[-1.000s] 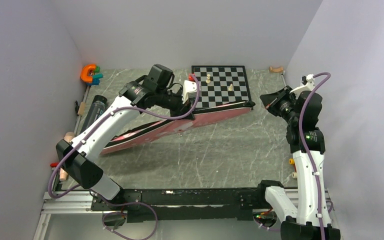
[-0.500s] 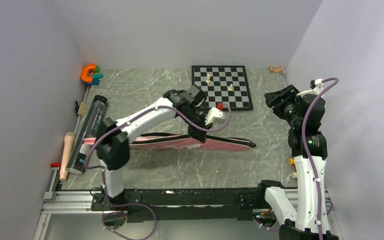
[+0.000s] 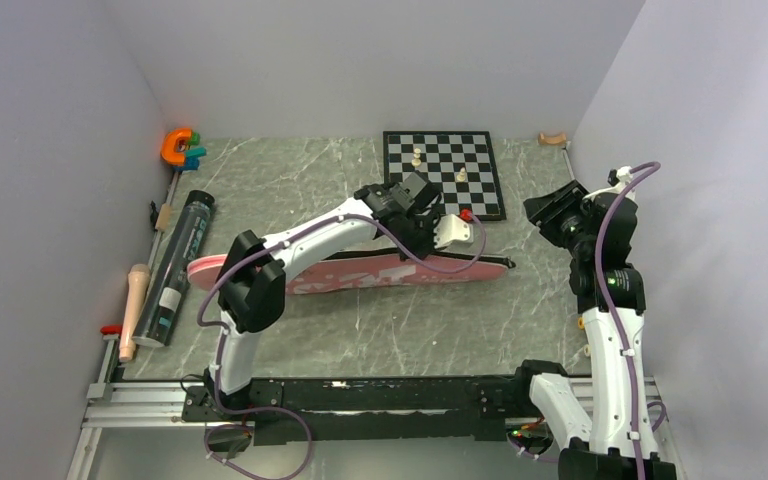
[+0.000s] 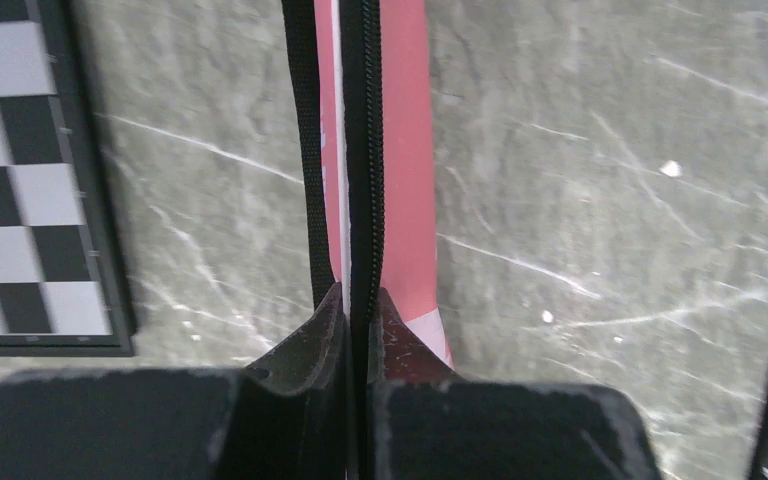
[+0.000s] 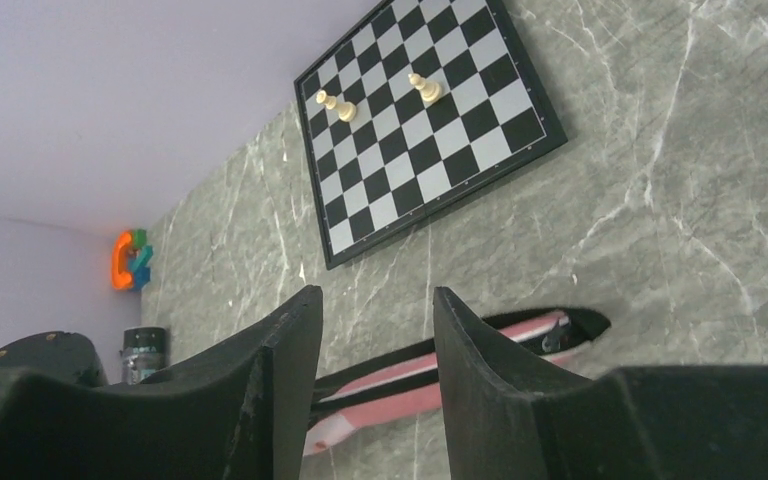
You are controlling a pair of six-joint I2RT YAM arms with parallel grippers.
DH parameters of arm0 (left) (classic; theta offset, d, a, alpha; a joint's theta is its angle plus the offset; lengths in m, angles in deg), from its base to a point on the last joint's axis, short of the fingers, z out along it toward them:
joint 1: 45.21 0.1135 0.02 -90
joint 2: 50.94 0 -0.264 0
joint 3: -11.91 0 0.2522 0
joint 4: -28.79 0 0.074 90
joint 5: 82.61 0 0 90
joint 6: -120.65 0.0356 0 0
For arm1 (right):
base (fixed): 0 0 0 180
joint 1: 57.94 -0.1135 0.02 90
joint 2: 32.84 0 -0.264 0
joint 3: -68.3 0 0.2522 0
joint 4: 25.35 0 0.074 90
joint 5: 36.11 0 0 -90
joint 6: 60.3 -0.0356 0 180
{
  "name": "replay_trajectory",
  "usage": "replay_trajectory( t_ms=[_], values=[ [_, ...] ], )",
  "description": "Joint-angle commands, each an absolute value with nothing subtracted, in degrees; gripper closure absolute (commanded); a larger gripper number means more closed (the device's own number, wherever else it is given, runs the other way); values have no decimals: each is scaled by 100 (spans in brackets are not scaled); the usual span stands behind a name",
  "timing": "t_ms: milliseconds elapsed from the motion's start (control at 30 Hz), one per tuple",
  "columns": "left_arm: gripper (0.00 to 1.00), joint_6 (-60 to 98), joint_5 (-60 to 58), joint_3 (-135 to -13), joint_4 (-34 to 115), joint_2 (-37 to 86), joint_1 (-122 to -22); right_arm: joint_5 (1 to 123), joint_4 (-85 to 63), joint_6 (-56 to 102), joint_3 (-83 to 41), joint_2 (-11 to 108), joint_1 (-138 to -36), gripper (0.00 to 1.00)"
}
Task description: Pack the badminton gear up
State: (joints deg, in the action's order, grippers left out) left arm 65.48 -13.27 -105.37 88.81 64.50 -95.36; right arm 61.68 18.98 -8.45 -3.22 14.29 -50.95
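Note:
My left gripper holds the pink bag's zip edge above the table. It should move down about 9 cm and back toward my base about 6 cm to lay the pink bag flat before it opens.
The long pink bag is held up on edge across the middle of the table, its black strap running along its zip edge. My left gripper holds its right half. In the left wrist view that gripper is shut on the bag's black zip edge. The long black tube lies by the left rail. My right gripper hangs raised at the right, apart from the bag. In its own view it stands open and holds nothing, with the bag beyond it.
A chessboard with pale pieces sits at the back, just behind the bag's right end. An orange C-shaped toy is in the back left corner. A pale peg-like piece lies on the left rail beside the tube.
The left arm has lowered the bag at the middle, where the left gripper now holds the bag up on edge. The tube is uncovered. The right arm shifted only slightly.

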Motion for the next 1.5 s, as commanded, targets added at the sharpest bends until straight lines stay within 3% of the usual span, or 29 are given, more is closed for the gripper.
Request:
replay_trajectory(
  t_ms=[0, 367, 767, 1133, 1300, 1333, 1400, 1467],
  values=[
    [94, 7177, -461, -11015, 7802, 6446, -9734, 6229, 1615, -916, -282, 1407, -5068, 53],
    [94, 7662, 677, -10686, 6691, 6696, -10018, 6209, 1597, -921, -182, 1337, -5071, 58],
    [90, 6634, -540, -9212, 7136, 6557, -10480, 6152, 1707, -866, -58, 1269, -5068, 55],
    [92, 7581, -846, -7659, 7351, 5988, -10437, 6275, 1540, -960, 95, 1397, -5063, 55],
    [90, 7622, -975, -8085, 7556, 6177, -10043, 6283, 1517, -979, 122, 1463, -5067, 54],
    [87, 7558, -1063, -8240, 7641, 6210, -9999, 6266, 1537, -965, 107, 1464, -5068, 51],
    [71, 7385, -1190, -8392, 7656, 6163, -10001, 6215, 1569, -923, 73, 1479, -5066, 43],
    [18, 7137, -1303, -8527, 7696, 6064, -10027, 6126, 1626, -839, 2, 1526, -5066, 32]
  ],
)
